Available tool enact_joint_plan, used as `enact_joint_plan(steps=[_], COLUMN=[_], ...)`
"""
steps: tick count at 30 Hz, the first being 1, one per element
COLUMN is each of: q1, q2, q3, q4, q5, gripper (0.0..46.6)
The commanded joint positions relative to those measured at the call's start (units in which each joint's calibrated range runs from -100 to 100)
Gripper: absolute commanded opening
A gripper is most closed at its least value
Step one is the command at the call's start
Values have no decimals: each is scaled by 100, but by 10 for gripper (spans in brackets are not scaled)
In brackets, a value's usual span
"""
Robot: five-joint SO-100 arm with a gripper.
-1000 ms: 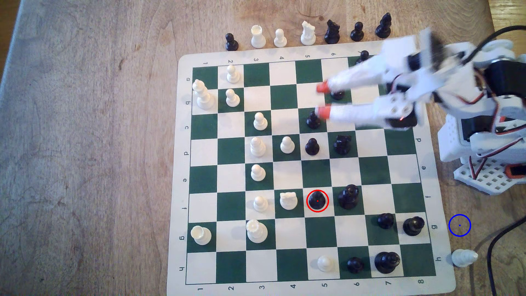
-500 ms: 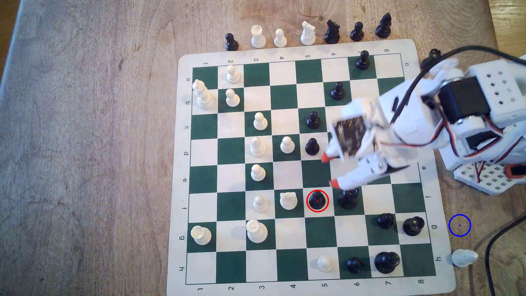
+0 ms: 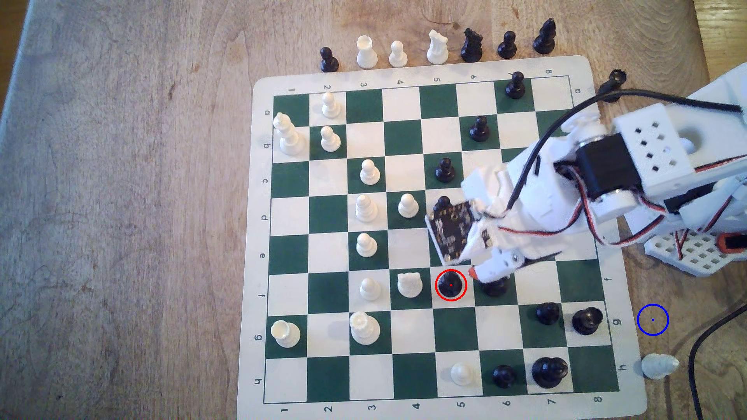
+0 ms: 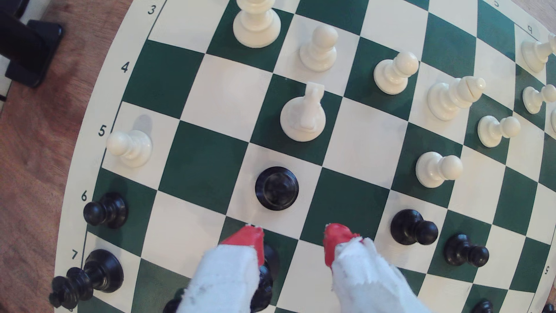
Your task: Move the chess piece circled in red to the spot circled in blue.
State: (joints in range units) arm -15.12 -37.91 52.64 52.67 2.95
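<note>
I will next take hold of the black bishop by its upper body with my gripper, so that I can move it to the blue-circled spot.
The chess piece circled in red is a glossy black bishop standing on a white square of the green-and-white board. In the wrist view the bishop is seen from above, just beyond my fingertips. My gripper hovers right beside it, on the exterior view's right and slightly above, open and holding nothing. Its red-tipped fingers stand apart, and the wrist camera board hides one tip in the exterior view. The spot circled in blue is bare wood off the board, at the exterior view's right.
A white knight stands one square to the bishop's left in the exterior view. A tall black piece stands one square to its right, partly under my finger. A white piece lies below the blue circle, beside a black cable.
My arm swept from the board's upper rows down toward the circled bishop, stopping beside it. The fingers stayed apart. No piece moved.
</note>
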Motion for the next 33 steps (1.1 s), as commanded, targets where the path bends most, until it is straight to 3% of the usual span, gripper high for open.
enact_joint_plan(steps=[1,15,25,33], q1=[-103,-41,-72,-119], q2=[260,1041,1542,1746], q3=[-613,-704,-976,-1003], q4=[-165,-754,-959,-967], q5=[-44,-59,-63,-73], gripper=[117,154,113,114])
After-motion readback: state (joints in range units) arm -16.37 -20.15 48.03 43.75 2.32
